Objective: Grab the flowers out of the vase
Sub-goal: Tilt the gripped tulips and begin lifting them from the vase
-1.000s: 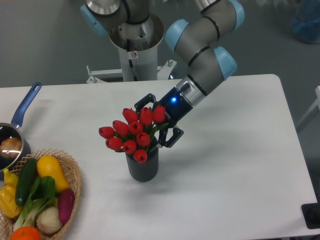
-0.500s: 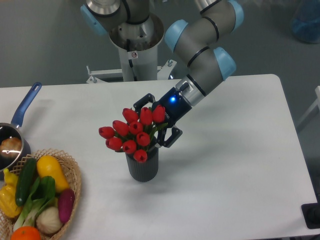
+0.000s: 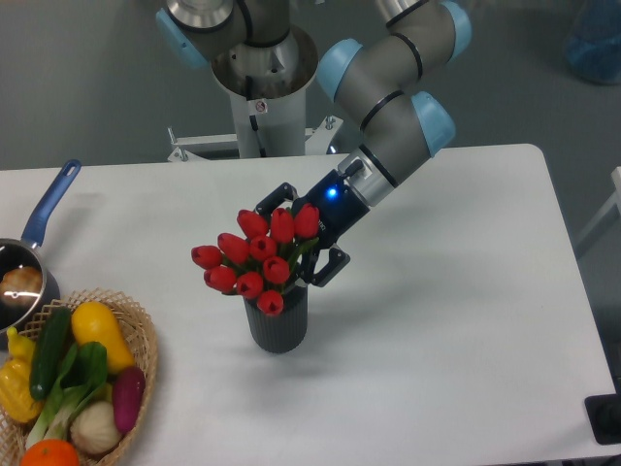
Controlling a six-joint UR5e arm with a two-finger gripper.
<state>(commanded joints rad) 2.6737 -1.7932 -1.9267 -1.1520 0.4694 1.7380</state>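
The tulips should next be picked up by their green stems with my gripper, to get the flowers point(image 3: 254, 264) out of the vase point(image 3: 278, 325).
A tight bunch of red tulips, the flowers point(image 3: 254, 264), stands upright in the vase point(image 3: 278, 325), a dark ribbed cylinder at the middle of the white table point(image 3: 466, 320). My gripper point(image 3: 291, 243) reaches in from the upper right, right behind the blooms. It is open, with one black finger point(image 3: 275, 198) above the bunch and the other point(image 3: 330, 268) to its right, level with the vase rim. The fingertips are hidden behind the flowers and leaves, so I cannot tell whether they touch the stems.
A wicker basket point(image 3: 146, 335) of vegetables sits at the front left corner. A blue-handled saucepan point(image 3: 39, 228) lies at the left edge. The robot's base column point(image 3: 262, 87) rises behind the table.
The gripper has crept a few pixels to the left, closer in behind the flowers. The flowers have shifted very slightly left; the vase has not moved.
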